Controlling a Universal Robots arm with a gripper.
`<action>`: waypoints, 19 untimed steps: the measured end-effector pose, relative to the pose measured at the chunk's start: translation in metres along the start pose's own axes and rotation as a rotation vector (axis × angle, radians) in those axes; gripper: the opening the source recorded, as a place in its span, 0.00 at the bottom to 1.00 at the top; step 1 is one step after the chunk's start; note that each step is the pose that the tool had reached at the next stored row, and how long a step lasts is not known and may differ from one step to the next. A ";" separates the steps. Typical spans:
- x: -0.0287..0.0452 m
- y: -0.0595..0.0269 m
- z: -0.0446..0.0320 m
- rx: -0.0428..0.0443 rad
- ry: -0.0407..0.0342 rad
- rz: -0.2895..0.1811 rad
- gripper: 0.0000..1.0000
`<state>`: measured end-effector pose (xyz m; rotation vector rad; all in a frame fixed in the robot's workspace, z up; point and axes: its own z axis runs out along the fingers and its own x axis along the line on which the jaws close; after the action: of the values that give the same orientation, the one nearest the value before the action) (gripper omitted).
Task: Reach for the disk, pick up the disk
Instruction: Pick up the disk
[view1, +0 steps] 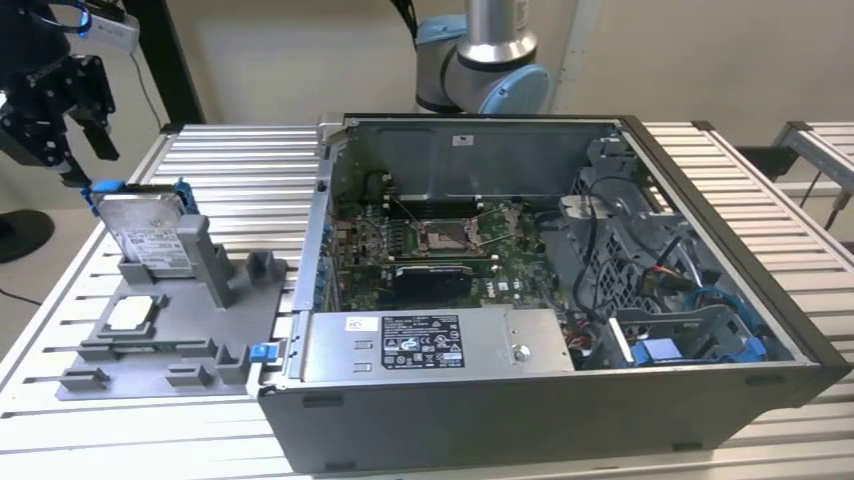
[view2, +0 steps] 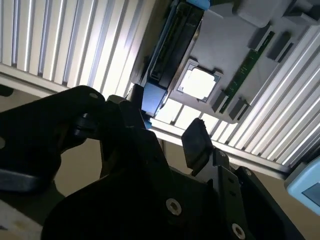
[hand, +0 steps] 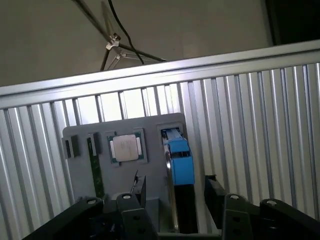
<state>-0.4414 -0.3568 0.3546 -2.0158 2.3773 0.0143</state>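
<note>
The disk's lower end is inside the grey holder's slot (view1: 158, 272). My gripper should next grab the disk by its exposed upper end (view1: 139, 197) to pick the disk up.
The disk (view1: 144, 232) stands on edge in a slot of the grey holder plate (view1: 180, 340), at the exterior view's left. It is silver-grey with a white label and a blue frame. My black gripper (view1: 83, 160) hangs open just above its upper end, a little toward the exterior view's left, touching nothing. In the first wrist view the disk (hand: 180, 167) appears edge-on, in line with the gap between the two fingers (hand: 140, 189) of the gripper (hand: 176, 192). In the second wrist view the disk (view2: 171, 47) lies beyond the open gripper (view2: 162, 127).
A small square silver chip (hand: 125, 148) and a green memory stick (hand: 95, 172) sit in the same holder beside the disk. A large open computer case (view1: 534, 300) stands on the slatted aluminium table (view1: 227, 160), at the exterior view's right of the holder. The table edge (hand: 150, 75) runs behind the holder.
</note>
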 end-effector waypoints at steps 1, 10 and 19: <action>0.0000 0.0000 0.0000 0.0000 0.0000 0.000 1.00; -0.0074 -0.0001 0.0111 0.0001 -0.0001 -0.001 1.00; -0.0084 0.0002 0.0275 -0.0013 -0.0005 -0.052 1.00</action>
<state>-0.4399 -0.3479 0.3273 -2.0770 2.3243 0.0153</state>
